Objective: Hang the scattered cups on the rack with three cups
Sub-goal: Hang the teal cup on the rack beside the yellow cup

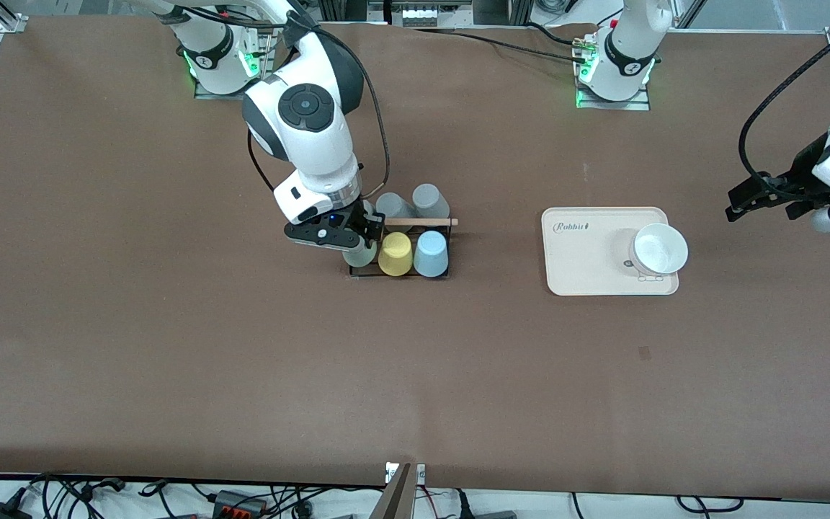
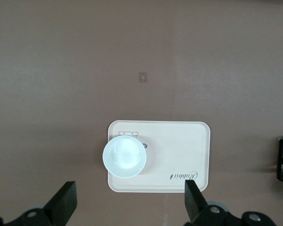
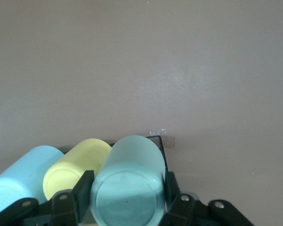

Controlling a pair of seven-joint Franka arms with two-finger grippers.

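My right gripper will lower the cup before releasing it, since the mint cup's lower edge [image 1: 358,263] hangs above the rack's bottom bar [image 1: 356,275], short of the yellow cup's level.
The pale mint green cup [image 1: 359,255] [image 3: 129,181] is held base-up by my right gripper [image 1: 354,244] [image 3: 128,194], which is shut on its sides. It hangs over the rack's [image 1: 399,275] end toward the right arm, beside the yellow cup [image 1: 395,254] [image 3: 75,162]. The light blue cup [image 1: 431,254] [image 3: 21,176] sits upside down on the rack beside the yellow one. Whether the mint cup rests on a peg is hidden. My left gripper [image 1: 735,204] [image 2: 129,200] waits open and holds nothing, over bare table at the left arm's end.
Three grey cups [image 1: 411,203] stand on the rack's row farther from the front camera, past the wooden rod [image 1: 421,222]. A cream tray [image 1: 588,270] [image 2: 179,150] carrying a white bowl [image 1: 660,249] [image 2: 124,157] lies between the rack and the left gripper.
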